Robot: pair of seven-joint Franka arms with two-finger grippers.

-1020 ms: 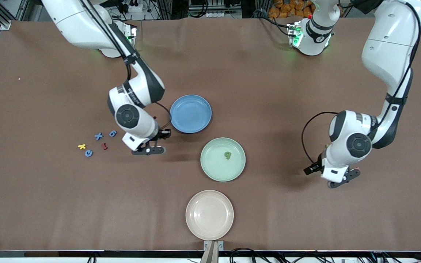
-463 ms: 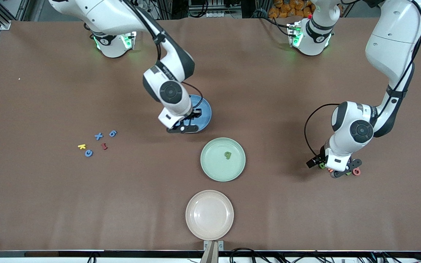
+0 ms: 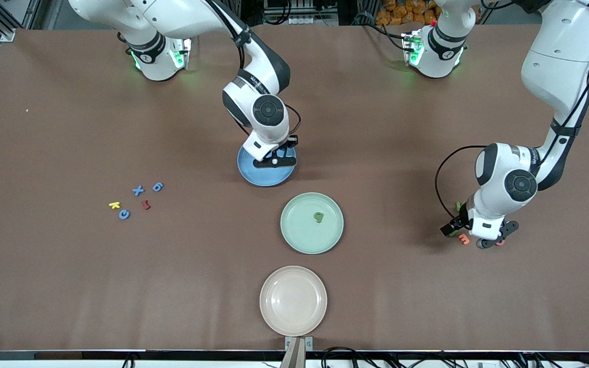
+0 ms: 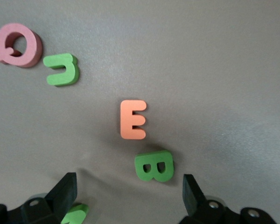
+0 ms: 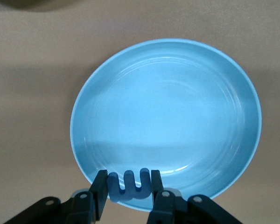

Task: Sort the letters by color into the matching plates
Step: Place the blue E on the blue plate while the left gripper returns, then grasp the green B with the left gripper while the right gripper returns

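Observation:
Most of the B sits beyond the fingers in the wrist view, so it is too early to close. My left gripper should move about 2 cm across toward the green B [image 4: 154, 165] first.
My right gripper [image 3: 274, 162] hangs over the blue plate [image 3: 266, 176], shut on a blue three-pronged letter [image 5: 129, 185] above the plate's rim [image 5: 210, 186]. The green plate [image 3: 299, 232] holds a green 9 [image 3: 318, 217]. Blue letters X [image 3: 138, 190], 6 [image 3: 157, 186] and a round one [image 3: 124, 214] lie toward the right arm's end. My left gripper [image 3: 494, 240] stands open, low over loose letters at the left arm's end: a green B [image 4: 154, 166] lies mostly just beyond its fingers, a green J [image 4: 62, 70] farther off, another green piece [image 4: 74, 213] by one finger.
A beige-pink plate [image 3: 293, 300] sits nearest the front camera. A yellow K [image 3: 114, 205] and a red letter [image 3: 145, 205] lie among the blue ones. An orange E [image 4: 132, 119] and a pink Q [image 4: 17, 45] lie among the green ones.
My right gripper has carried the blue letter from beside the letter cluster to over the blue plate. My left gripper has shifted over the letters at its end, staying open.

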